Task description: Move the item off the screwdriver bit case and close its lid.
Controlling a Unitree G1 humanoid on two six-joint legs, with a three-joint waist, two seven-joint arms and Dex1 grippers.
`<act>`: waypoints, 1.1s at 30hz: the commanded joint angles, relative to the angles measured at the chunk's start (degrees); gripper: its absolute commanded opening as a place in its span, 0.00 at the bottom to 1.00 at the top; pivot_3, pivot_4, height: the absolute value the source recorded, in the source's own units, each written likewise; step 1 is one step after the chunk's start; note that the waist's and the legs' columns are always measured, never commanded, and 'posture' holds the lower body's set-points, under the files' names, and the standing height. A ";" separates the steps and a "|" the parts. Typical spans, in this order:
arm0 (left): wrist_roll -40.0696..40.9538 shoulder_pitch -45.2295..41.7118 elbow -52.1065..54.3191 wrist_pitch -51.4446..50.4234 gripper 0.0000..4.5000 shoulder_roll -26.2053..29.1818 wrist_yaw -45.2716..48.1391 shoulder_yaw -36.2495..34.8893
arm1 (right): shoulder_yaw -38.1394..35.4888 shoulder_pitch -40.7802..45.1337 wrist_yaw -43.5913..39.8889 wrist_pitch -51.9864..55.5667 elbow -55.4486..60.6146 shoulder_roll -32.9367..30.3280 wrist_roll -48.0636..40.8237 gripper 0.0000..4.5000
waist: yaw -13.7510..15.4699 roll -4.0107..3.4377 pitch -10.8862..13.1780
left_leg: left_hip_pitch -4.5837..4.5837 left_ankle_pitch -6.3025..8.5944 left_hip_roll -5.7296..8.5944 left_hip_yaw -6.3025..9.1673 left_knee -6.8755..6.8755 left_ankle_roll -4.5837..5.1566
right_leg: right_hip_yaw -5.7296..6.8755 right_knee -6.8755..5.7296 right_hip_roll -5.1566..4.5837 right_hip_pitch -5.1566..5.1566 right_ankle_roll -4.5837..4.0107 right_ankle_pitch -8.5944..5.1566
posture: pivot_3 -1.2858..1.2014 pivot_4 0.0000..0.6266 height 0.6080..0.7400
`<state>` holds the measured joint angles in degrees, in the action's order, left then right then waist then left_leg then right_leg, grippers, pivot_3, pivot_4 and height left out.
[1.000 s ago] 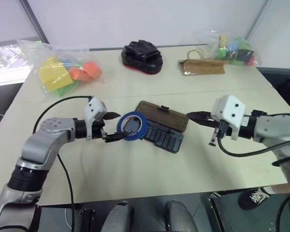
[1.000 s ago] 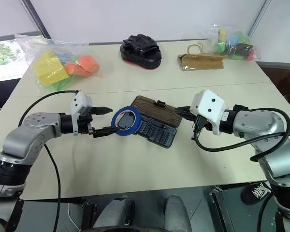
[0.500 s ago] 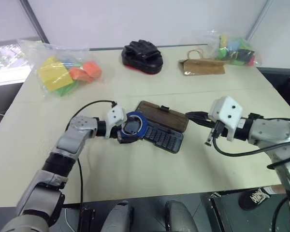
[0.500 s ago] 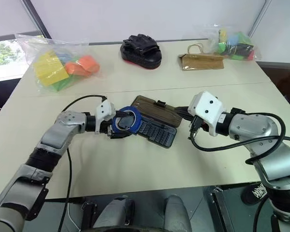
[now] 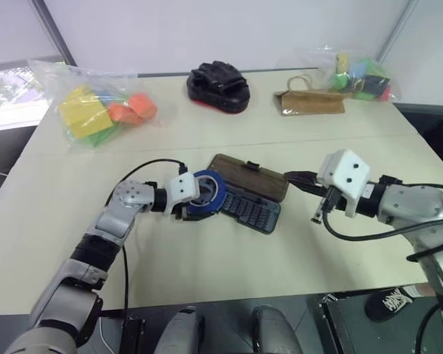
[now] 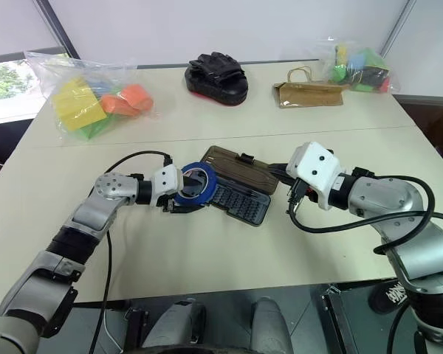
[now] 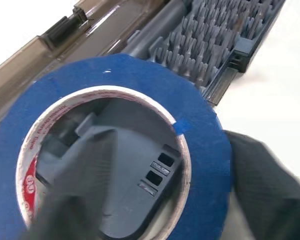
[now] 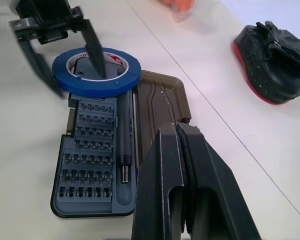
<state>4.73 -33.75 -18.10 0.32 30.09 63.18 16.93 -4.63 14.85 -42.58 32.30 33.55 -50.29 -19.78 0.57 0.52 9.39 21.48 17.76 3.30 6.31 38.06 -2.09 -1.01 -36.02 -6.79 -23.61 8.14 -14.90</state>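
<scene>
My left gripper grabs the blue tape ring by the narrow part of its rim next, as the ring spreads wide around its open hole.
The blue tape ring, the item, lies on the left end of the open screwdriver bit case, over the grey bit tray. The smoky-brown lid is folded back flat on the table behind the tray. My left gripper is at the ring from the left, open. One finger reaches inside the ring's hole and the other sits outside, so they straddle the near rim with a gap showing. My right gripper hovers shut just right of the lid, holding nothing.
A clear bag of coloured foam blocks lies at the back left. A black glove pile sits at the back middle. A brown paper bag and another bag of blocks are at the back right.
My left gripper moved right and down onto the tape ring, rolled, and its fingers narrowed around the rim. The right arm has moved slightly left and toward the front.
</scene>
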 commanded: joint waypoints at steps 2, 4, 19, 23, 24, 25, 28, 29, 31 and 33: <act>-0.77 0.78 -0.53 0.51 0.14 0.04 -0.45 -0.92 | -0.18 1.09 0.31 -0.37 1.17 0.40 0.29 0.00 | 0.12 0.00 0.00 | -0.02 0.00 0.00 0.01 0.04 0.00 | 0.01 -0.02 0.00 0.04 0.00 0.00 | 0.52 0.24 1.00; -0.80 1.10 -0.48 0.48 0.11 0.07 -0.44 -1.04 | -0.21 1.18 0.27 -0.37 1.09 0.43 0.38 0.00 | 0.09 0.00 0.00 | -0.03 0.00 0.00 0.03 0.08 0.00 | 0.03 -0.03 0.00 0.08 0.00 0.00 | 0.52 0.24 1.00; 0.00 2.55 6.58 -9.84 0.11 0.22 -23.93 -17.04 | 0.98 1.08 0.21 -0.71 1.14 1.28 0.60 0.00 | -0.15 0.01 0.00 | -0.02 0.00 -0.01 0.16 0.06 0.00 | 0.02 -0.09 0.01 -0.03 0.00 0.00 | 0.52 0.24 1.00; -1.02 6.86 13.39 -17.07 0.11 2.50 -29.83 -21.38 | 1.95 1.73 -0.34 -1.42 0.10 1.84 0.98 0.00 | -0.32 0.01 0.00 | -0.01 -0.14 -0.02 0.18 0.01 -0.24 | -0.01 -0.09 0.01 -0.07 0.01 0.00 | 0.52 0.24 1.00; -0.87 8.40 15.42 -20.18 0.11 2.93 -31.44 -22.92 | 2.26 2.04 -0.58 -1.67 -0.26 2.00 1.02 0.00 | -0.32 0.01 0.00 | -0.02 -0.14 -0.02 0.18 0.01 -0.24 | 0.00 -0.09 0.01 -0.07 0.01 0.00 | 0.52 0.24 1.00; -0.25 10.03 17.49 -24.06 0.11 3.06 -33.14 -24.82 | 2.75 2.54 -0.85 -1.98 -0.78 2.19 1.14 0.00 | -0.34 0.01 0.00 | -0.01 -0.14 -0.02 0.18 0.01 -0.24 | -0.01 -0.09 0.01 -0.06 0.00 0.00 | 0.52 0.24 1.00; -0.42 14.82 22.52 -32.73 0.11 2.95 -38.02 -28.87 | 3.87 3.63 -1.71 -2.85 -2.09 2.63 1.32 0.00 | -0.55 0.01 0.00 | -0.02 -0.09 -0.03 0.19 0.01 -0.16 | -0.02 -0.10 0.01 -0.07 0.01 0.00 | 0.52 0.24 1.00; -0.31 16.30 23.95 -34.93 0.11 2.75 -39.11 -29.91 | 4.14 3.86 -1.97 -3.13 -2.46 2.71 1.38 0.00 | -0.58 0.01 0.00 | -0.02 -0.08 -0.03 0.19 0.00 -0.14 | -0.01 -0.10 0.02 -0.08 0.00 0.00 | 0.52 0.24 1.00; -1.11 19.58 26.05 -37.83 0.11 2.75 -41.63 -31.75 | 4.72 4.50 -2.64 -3.84 -3.46 2.98 1.52 0.00 | -0.49 0.01 0.01 | 0.00 -0.08 -0.03 0.21 0.00 -0.15 | -0.01 -0.11 0.01 -0.10 0.00 0.00 | 0.52 0.24 1.00; -1.27 22.05 27.80 -41.05 0.11 2.30 -43.94 -33.72 | 5.35 5.23 -3.21 -4.55 -4.58 3.29 1.78 0.00 | -0.33 0.01 0.00 | 0.00 -0.09 -0.03 0.20 0.00 -0.15 | -0.01 -0.08 0.00 -0.09 0.00 0.00 | 0.52 0.24 1.00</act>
<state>3.91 -12.18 6.34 -38.63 32.26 21.47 -13.77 1.10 19.02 -45.31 29.28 28.89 -47.15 -18.31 0.25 0.54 9.39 21.46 17.68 3.27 6.51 38.07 -2.24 -1.04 -36.11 -6.79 -23.68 8.14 -14.90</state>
